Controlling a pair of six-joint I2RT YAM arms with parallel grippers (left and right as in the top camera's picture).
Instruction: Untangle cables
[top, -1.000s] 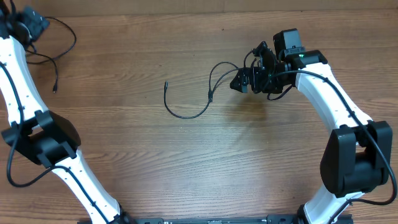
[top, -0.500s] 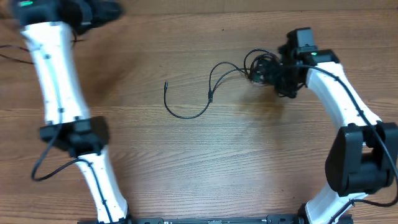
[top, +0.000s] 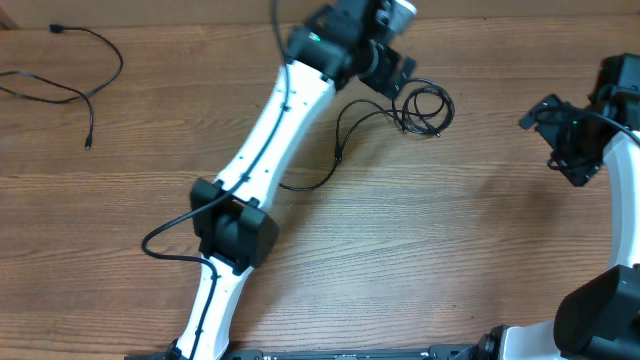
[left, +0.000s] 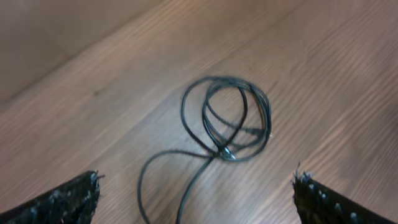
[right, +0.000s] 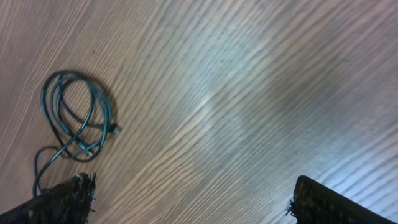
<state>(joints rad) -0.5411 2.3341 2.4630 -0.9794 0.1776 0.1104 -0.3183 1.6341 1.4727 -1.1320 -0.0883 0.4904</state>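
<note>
The left gripper next needs to grab the coil (left: 230, 121) by its trailing pieces of cable, so that the cable loops stay open for the right gripper to untangle.
A small coil of thin black cables (top: 426, 108) lies on the wooden table, right of centre at the back. One strand (top: 345, 125) trails left from it and passes under my left arm. My left gripper (top: 392, 68) hovers just up-left of the coil, open. In the left wrist view the coil (left: 230, 121) lies ahead of the open gripper (left: 196, 180), with nothing held. My right gripper (top: 548, 128) is off to the right, open and apart from the coil. The right wrist view shows the coil (right: 78, 115) far left of the empty gripper (right: 193, 190).
A separate loose black cable (top: 70, 75) lies at the far left back corner. My left arm (top: 270, 140) stretches diagonally across the table's middle, covering part of the trailing strand. The right arm (top: 620, 170) stands along the right edge.
My left arm has swung from the far left corner across to the coil. The right gripper has drawn back to the right, leaving the coil on the table.
</note>
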